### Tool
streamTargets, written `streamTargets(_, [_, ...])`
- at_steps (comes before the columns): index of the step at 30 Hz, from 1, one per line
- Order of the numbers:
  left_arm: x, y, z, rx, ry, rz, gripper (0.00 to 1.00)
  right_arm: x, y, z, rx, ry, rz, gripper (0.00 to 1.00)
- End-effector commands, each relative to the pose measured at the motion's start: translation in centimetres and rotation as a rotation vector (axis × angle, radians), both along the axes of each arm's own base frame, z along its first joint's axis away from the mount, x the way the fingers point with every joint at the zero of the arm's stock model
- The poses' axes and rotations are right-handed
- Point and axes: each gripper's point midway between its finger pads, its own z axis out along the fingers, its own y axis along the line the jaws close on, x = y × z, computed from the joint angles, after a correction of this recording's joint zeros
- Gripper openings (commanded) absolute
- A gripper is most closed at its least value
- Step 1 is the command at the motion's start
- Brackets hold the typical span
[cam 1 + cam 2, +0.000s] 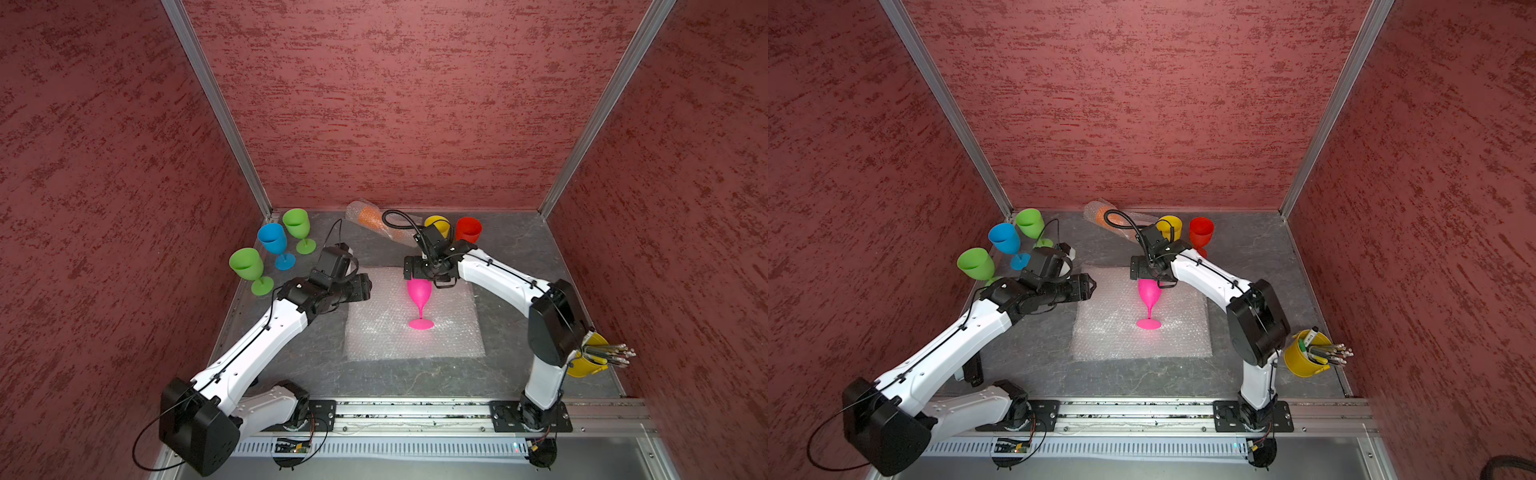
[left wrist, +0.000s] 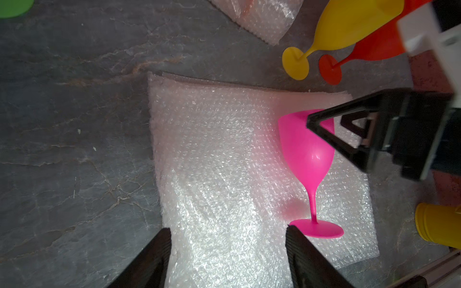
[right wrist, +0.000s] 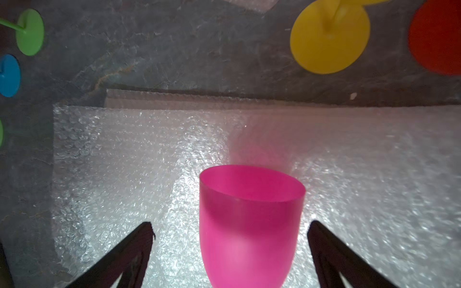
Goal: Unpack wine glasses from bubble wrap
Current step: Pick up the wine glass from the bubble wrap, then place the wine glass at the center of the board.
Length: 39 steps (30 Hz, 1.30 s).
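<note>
My right gripper grips the pink wine glass (image 1: 419, 296) across its bowl next, since the glass's foot stays free to set it upright.
A pink wine glass (image 1: 419, 296) lies on its side on a flat sheet of bubble wrap (image 1: 449, 332) in mid-table, rim toward the back wall and foot (image 2: 316, 228) toward the front. Over its bowl (image 3: 249, 237) hangs my right gripper (image 1: 424, 278), open, a finger on each side and neither touching. My left gripper (image 2: 228, 237) is open and empty above the sheet's left part (image 2: 212, 162). An orange glass still rolled in bubble wrap (image 1: 374, 220) lies at the back.
Two green glasses (image 1: 247, 264) (image 1: 296, 222) and a blue one (image 1: 272, 237) stand at the back left. Yellow (image 1: 436, 222) and red (image 1: 468, 228) glasses stand at the back right. A yellow bucket of pens (image 1: 1302, 357) sits by the right arm's elbow.
</note>
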Motion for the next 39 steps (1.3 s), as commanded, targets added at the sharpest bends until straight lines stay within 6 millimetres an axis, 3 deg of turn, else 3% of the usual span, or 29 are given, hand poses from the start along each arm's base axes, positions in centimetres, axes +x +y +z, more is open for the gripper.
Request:
streamTargets(1, [0.2,0.4,0.9,0.015,-0.059,0.001,0.74,-1.3,-0.3,-2.6,-0.067,0.108,0.022,0.99])
streamTargets(8, [0.1,0.3,1.5,-0.011,-0.072,0.0,0.74,0.2,-1.2,-5.7,-0.162,0.161,0.009,0.97])
streamTargets(11, [0.1,0.5,1.8,-0.018,-0.083,0.009,0.74,0.9,-1.0,-5.9,-0.164,0.157,0.003,0.92])
streamTargets(22, [0.2,0.6,1.8,-0.038,-0.079,0.016,0.74,2.3,-0.3,0.2,-0.072,-0.002,0.015,0.73])
streamTargets(25, [0.3,0.5,1.8,-0.044,-0.075,0.013,0.74,2.6,-0.2,2.9,-0.027,-0.082,0.01,0.73])
streamTargets(30, [0.3,0.7,1.9,-0.039,-0.081,0.02,0.74,2.9,-1.5,9.3,0.057,-0.32,-0.04,0.74])
streamTargets(35, [0.4,0.6,1.6,-0.044,-0.069,0.019,0.74,1.5,-5.5,17.7,0.144,-0.73,-0.103,0.71])
streamTargets(39, [0.6,0.4,1.5,-0.061,-0.065,0.021,0.74,-0.8,-9.5,21.1,0.141,-1.03,-0.164,0.66])
